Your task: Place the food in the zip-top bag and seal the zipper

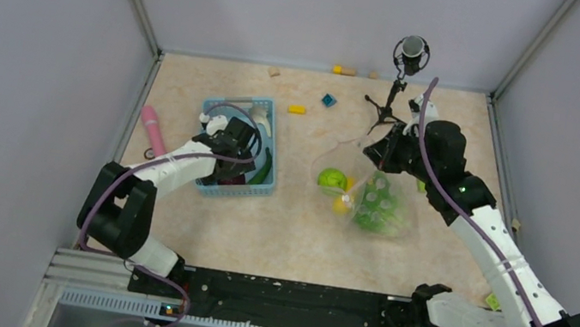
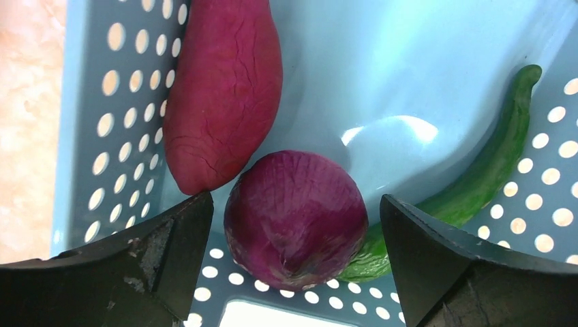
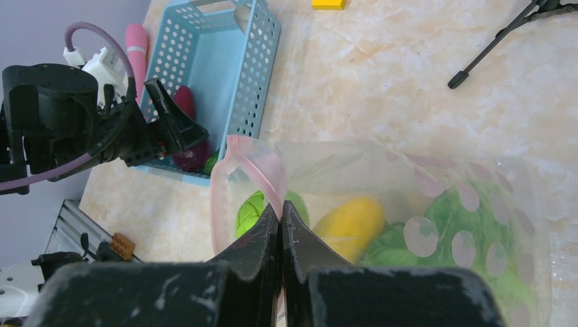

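Much of the onion shows below my left gripper's fingers, so it is too early to close on the onion. The gripper lowers first.
My right gripper [image 3: 281,208] is shut on the pink-red zipper strip [image 3: 262,167] of the clear zip-top bag [image 1: 369,193] and holds its mouth up. Inside the bag lie a green lime [image 1: 331,178], a yellow citrus [image 3: 351,225] and leafy lettuce [image 3: 470,238]. My left gripper [image 2: 296,225] is open inside the light blue basket [image 1: 221,110], its fingers on either side of a round red-purple onion [image 2: 294,218] without touching it. A red-purple sweet potato [image 2: 221,88] and a dark green cucumber [image 2: 487,170] lie beside the onion in the basket.
A pink cylindrical stick [image 1: 154,129] lies left of the basket. A black tripod with a microphone [image 1: 398,84] stands behind the bag. Small coloured blocks [image 1: 296,110] lie at the back of the table. Grey walls close in three sides.
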`<state>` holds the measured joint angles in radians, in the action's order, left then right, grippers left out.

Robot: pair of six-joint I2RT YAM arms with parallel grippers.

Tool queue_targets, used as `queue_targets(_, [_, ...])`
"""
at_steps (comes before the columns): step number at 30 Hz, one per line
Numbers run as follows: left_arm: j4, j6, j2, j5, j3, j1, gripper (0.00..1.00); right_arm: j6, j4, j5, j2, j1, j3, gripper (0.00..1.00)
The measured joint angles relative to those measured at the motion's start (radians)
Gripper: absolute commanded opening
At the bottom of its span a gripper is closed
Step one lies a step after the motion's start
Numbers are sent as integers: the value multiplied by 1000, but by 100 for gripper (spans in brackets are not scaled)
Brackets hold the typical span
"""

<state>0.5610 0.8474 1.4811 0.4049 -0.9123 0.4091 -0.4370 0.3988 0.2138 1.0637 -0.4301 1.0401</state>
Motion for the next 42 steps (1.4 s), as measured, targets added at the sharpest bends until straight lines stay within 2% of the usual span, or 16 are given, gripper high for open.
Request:
queue_targets(8, [-29,0,56,-16,-4,-2,95,0,6,-11,0,0,0,0])
queue_targets(16, [-85,-12,122,-55,-4,-2,86,3,6,-18,0,0,0,0])
queue_targets(20, [-101,-21,127,-73,-12,-2,75,8,7,-27,0,0,0,0])
queue_targets(27, [-116,-41,127,-109,-21,-2,48,8,7,-33,0,0,0,0])
queue_targets(36, [-112,-66,91,-140,-34,-2,22,8,7,-36,0,0,0,0])
queue_targets(42, [-155,-118,-42,-187,-39,-2,17,7,7,-36,-1,0,0,0])
